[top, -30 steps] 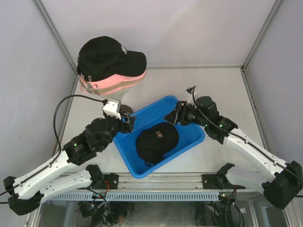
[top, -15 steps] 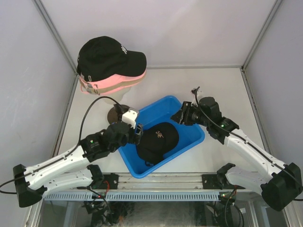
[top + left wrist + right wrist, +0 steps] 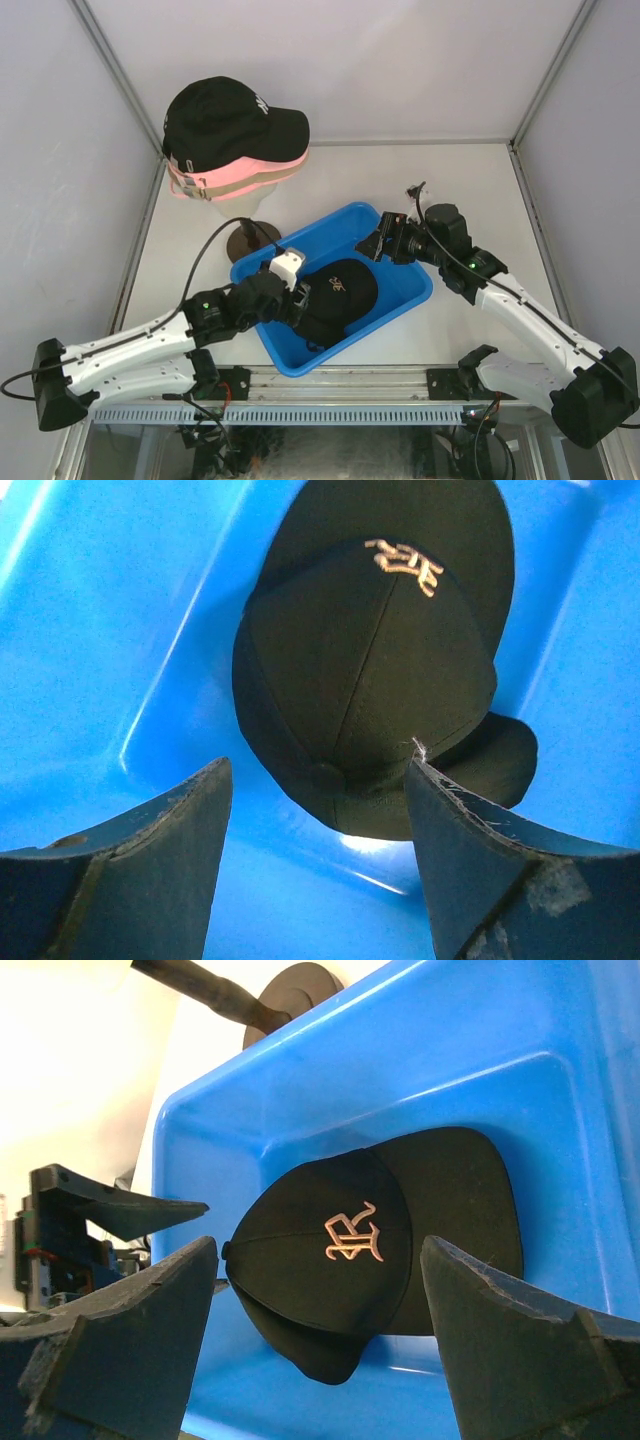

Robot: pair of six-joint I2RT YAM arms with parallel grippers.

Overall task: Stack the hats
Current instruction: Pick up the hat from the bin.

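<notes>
Next, my left gripper grabs the black cap by its back (image 3: 330, 785) to stack it over the NY cap, leaving the black cap's brim free.
A black cap with an orange mark (image 3: 335, 293) lies in the blue bin (image 3: 405, 272). It also shows in the left wrist view (image 3: 385, 660) and the right wrist view (image 3: 325, 1250). My left gripper (image 3: 301, 294) is open inside the bin, at the cap's left edge; the cap's back rim lies just beyond the fingertips (image 3: 320, 770). My right gripper (image 3: 371, 243) is open above the bin's right rim, apart from the cap (image 3: 320, 1250). A black NY cap (image 3: 228, 120) tops a pink cap (image 3: 243, 174) and a tan cap (image 3: 262, 181) on the mannequin head.
The mannequin's dark round base (image 3: 245, 240) stands just behind the bin's far-left corner, with the left arm's cable looping over it. Grey walls close in the left, right and back. A metal rail runs along the near edge.
My left gripper has moved right and down from the bin's left rim into the bin, up to the cap. My right gripper has shifted only slightly.
</notes>
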